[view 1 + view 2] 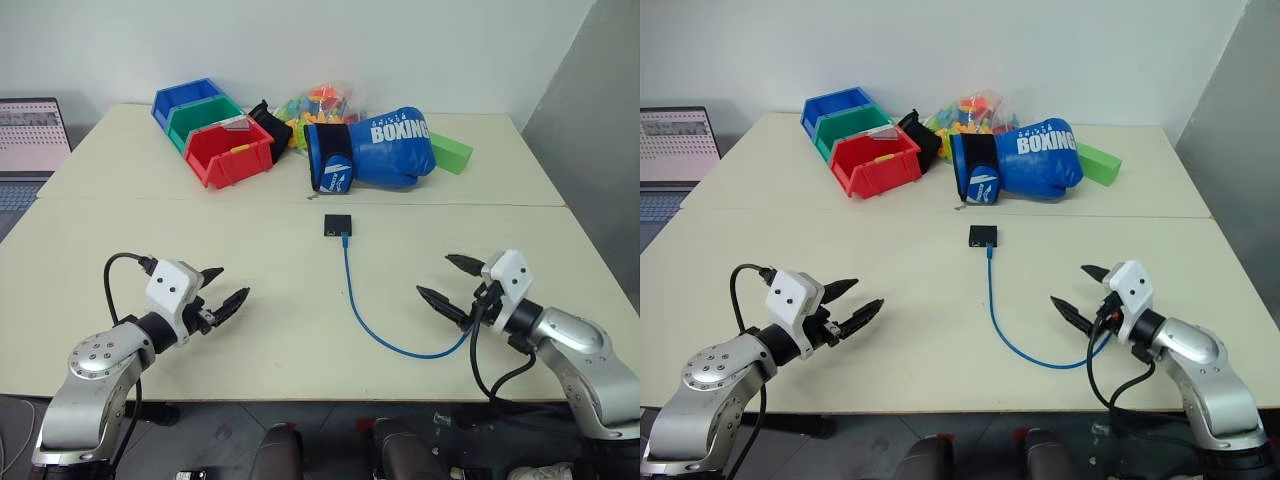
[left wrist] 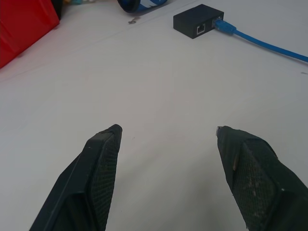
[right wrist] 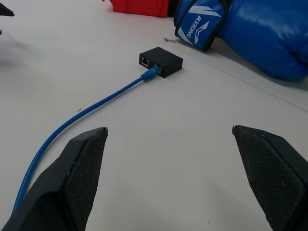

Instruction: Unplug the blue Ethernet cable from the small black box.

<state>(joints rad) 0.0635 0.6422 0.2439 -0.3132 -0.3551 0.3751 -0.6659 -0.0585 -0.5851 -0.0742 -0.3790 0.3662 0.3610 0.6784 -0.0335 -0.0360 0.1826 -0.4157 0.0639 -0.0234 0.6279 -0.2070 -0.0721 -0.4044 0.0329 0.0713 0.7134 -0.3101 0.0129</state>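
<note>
My right gripper should unplug the blue Ethernet cable from the small black box (image 1: 337, 225) next, so it needs to grab the cable by its plug (image 1: 344, 240).
The small black box (image 1: 337, 225) lies flat at the middle of the table, just in front of the boxing glove. The blue Ethernet cable (image 1: 362, 315) is plugged into the box's near face and curves toward me and to the right, ending under my right gripper. My left gripper (image 1: 220, 288) hovers open over the near left of the table, well apart from the box. My right gripper (image 1: 452, 281) is open at the near right, beside the cable's far end. In the wrist views the box (image 2: 198, 21) (image 3: 161, 61) shows two ports, the cable's plug (image 3: 151, 73) sitting in one.
A blue boxing glove (image 1: 375, 150) lies behind the box. Red (image 1: 228, 155), green and blue bins stand at the back left, with a bag of coloured toys (image 1: 318, 103) and a green block (image 1: 452, 154) nearby. A laptop (image 1: 30, 140) sits at the far left.
</note>
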